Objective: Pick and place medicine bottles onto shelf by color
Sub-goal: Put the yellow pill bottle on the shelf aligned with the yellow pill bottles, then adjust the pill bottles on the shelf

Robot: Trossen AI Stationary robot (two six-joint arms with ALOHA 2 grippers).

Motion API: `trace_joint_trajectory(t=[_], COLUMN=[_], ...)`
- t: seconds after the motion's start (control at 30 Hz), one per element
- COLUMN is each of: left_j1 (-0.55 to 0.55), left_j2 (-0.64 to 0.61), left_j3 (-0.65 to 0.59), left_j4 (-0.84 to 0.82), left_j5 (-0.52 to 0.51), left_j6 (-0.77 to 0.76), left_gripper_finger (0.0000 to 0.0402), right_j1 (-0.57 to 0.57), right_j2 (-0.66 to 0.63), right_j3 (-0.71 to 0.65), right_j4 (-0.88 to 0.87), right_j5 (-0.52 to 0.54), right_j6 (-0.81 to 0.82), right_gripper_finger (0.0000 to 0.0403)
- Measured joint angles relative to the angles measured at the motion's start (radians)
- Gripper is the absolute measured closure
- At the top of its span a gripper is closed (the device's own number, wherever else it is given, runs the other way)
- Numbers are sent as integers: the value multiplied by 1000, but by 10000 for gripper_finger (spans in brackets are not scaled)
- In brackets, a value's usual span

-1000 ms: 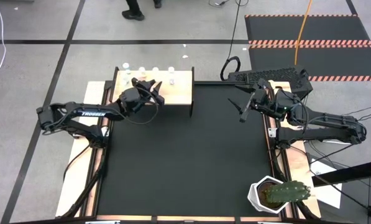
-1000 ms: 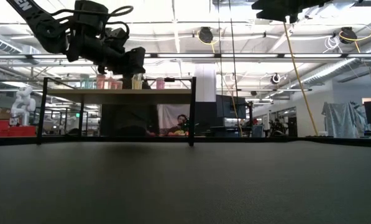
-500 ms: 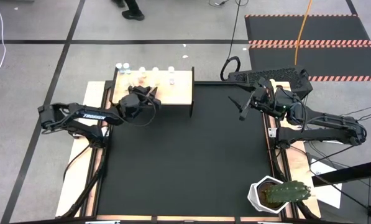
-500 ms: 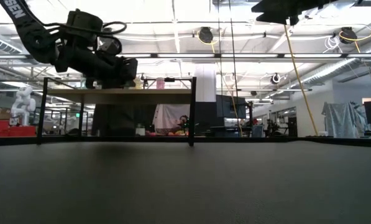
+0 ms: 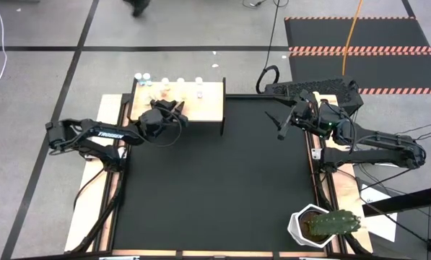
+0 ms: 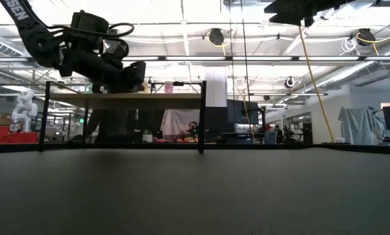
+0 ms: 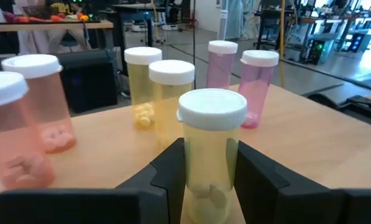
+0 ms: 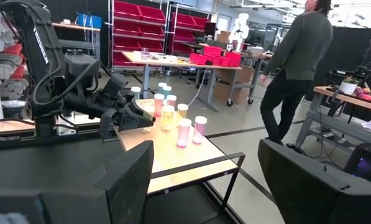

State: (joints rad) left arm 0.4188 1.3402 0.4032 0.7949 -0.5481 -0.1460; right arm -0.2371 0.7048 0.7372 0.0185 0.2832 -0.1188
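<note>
I need to open my left gripper: the bottom of the bottle is down at the shelf board (image 7: 297, 155) among its neighbours, so the yellow bottle (image 7: 210, 162) would stay standing.
My left gripper (image 5: 176, 108) is over the pale-wood shelf (image 5: 208, 108) at the table's far left, shut on a yellow bottle with a white cap (image 7: 211, 143). Several other bottles stand upright on the shelf top beyond it: two pink (image 7: 39, 102), two yellow (image 7: 171, 99) and two purple-pink (image 7: 258, 87). In the low view my left gripper (image 6: 137, 70) is just above the shelf board (image 6: 126, 100). My right gripper (image 5: 281, 132) is open and empty above the mat's far right part, and its fingers (image 8: 132, 174) stand wide apart. My left gripper pinches the yellow bottle's body (image 7: 194, 165) between its two fingers (image 7: 169, 174), below the white cap. The fingers come nearly level from the table's left side. The bottle is upright. The fingers hide its bottom, so I cannot tell whether it rests on the shelf.
A white pot with a green cactus (image 5: 312, 225) stands at the mat's near right corner. The black mat (image 5: 215, 188) lies between the arms. A person (image 8: 297, 68) stands in the room beyond the shelf (image 8: 173, 155).
My left gripper has drawn back a little toward the table's left and near edges and has gone lower over the shelf, still shut on the yellow bottle. In the last half second it has kept still.
</note>
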Motion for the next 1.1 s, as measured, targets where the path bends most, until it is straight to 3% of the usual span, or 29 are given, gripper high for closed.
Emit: trace_joint_trajectory(t=[0.17, 0.4, 0.7, 0.8, 0.9, 1.1], left_j1=[0, 1, -98, -165, -223, -214], left_j2=[36, 33, -149, -258, -377, -502], left_j3=[3, 1, 0, 22, 97, 368], left_j4=[20, 35, 22, -82, -244, -552], left_j5=[7, 1, 0, -8, -89, -296], left_j6=[-15, 20, 156, 177, 178, 275], left_gripper_finger=[267, 183, 116, 108, 106, 106], right_j1=[0, 0, 1, 2, 1, 2], right_j2=[8, 8, 8, 8, 8, 8], right_j3=[0, 0, 0, 0, 0, 0], right_j4=[0, 8, 8, 8, 8, 12], right_j5=[0, -1, -26, -30, -50, -53], right_j6=[0, 2, 3, 24, 33, 31], right_gripper_finger=[119, 119, 119, 119, 119, 119])
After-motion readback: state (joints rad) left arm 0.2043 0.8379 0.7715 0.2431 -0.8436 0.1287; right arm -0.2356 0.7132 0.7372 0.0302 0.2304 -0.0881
